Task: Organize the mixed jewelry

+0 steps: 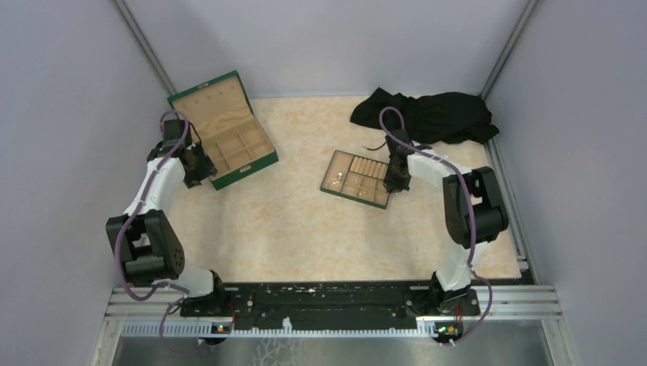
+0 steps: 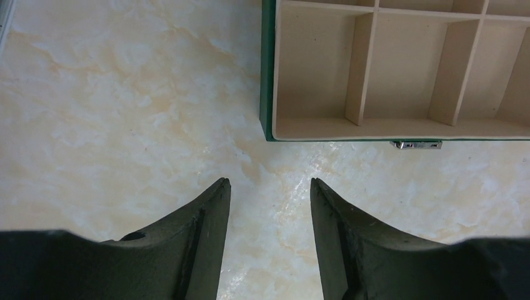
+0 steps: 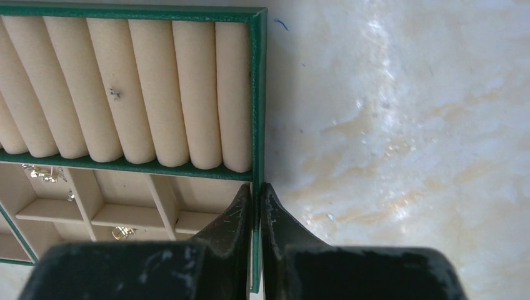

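Note:
My left gripper grabs the green box by its short side (image 1: 214, 184) (image 2: 268, 103) next. That leaves the box's open sections free to receive the jewelry tray.
A tan wooden tray with a green rim (image 1: 329, 171) lies in the middle of the table. In the right wrist view its rim (image 3: 257, 94) runs between my fingers. My right gripper (image 3: 258, 187) is shut on the tray's right wall; it also shows in the top view (image 1: 395, 181). Tiny silvery-gold jewelry pieces lie in the tray's compartments (image 3: 45, 173) (image 3: 122, 232), and one small piece (image 3: 114, 93) sits on the padded rolls (image 3: 144, 87). My left gripper (image 2: 269, 182) is open and empty above bare table, just short of the green box (image 2: 400, 62).
The open green box (image 1: 225, 130) stands at the back left with bare wooden compartments and a metal latch (image 2: 415, 144) on its near wall. A black cloth (image 1: 435, 114) lies bunched at the back right. Grey walls close in on three sides.

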### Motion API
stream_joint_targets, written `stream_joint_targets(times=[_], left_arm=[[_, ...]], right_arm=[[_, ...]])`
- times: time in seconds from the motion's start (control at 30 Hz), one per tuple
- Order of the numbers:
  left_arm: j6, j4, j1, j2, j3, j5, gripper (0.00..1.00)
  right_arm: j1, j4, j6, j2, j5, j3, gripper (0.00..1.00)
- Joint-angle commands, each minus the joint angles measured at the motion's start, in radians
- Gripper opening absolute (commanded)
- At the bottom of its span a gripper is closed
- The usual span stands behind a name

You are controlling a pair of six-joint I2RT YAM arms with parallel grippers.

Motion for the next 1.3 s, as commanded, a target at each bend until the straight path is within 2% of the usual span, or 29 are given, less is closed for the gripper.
stream_joint_targets(times=[0.0,0.23,0.37,0.43,0.53,0.6,0.63,0.73,0.83,0.97,1.1,1.27], left_arm=[[0.0,0.08,0.005,0.029,-0.009,0.02,0.56],[-0.001,0.189,0.007,0.109,-0.039,0.032,0.54],[-0.002,0.237,0.007,0.179,-0.054,0.025,0.49],[-0.004,0.235,0.008,0.209,-0.047,0.027,0.4],[-0.008,0.229,0.007,0.213,-0.05,0.05,0.15],[-0.002,0.231,0.001,0.194,-0.067,0.072,0.02],[0.005,0.234,-0.004,0.183,-0.076,0.086,0.0],[0.033,0.225,-0.029,0.156,-0.098,0.113,0.0],[0.059,0.193,-0.099,0.122,-0.116,0.11,0.0],[0.071,0.144,-0.27,0.07,-0.133,0.126,0.0],[0.032,0.099,-0.431,0.031,-0.141,0.169,0.0],[-0.077,0.076,-0.554,0.004,-0.138,0.225,0.0]], right_arm=[[0.004,-0.027,-0.011,-0.139,0.055,-0.038,0.0],[0.003,-0.078,-0.047,-0.271,0.06,-0.069,0.0],[0.002,-0.107,-0.054,-0.32,0.065,-0.064,0.0],[-0.001,-0.121,-0.051,-0.341,0.066,-0.057,0.0],[-0.01,-0.142,-0.047,-0.371,0.069,-0.042,0.0],[-0.017,-0.155,-0.045,-0.39,0.069,-0.029,0.0],[-0.022,-0.16,-0.046,-0.399,0.066,-0.025,0.0],[-0.036,-0.177,-0.049,-0.423,0.06,-0.004,0.0],[-0.046,-0.207,-0.058,-0.438,0.061,0.023,0.0],[-0.057,-0.235,-0.083,-0.469,0.042,0.057,0.0],[-0.061,-0.285,-0.125,-0.5,0.019,0.095,0.0],[-0.061,-0.369,-0.167,-0.54,-0.018,0.129,0.0]])
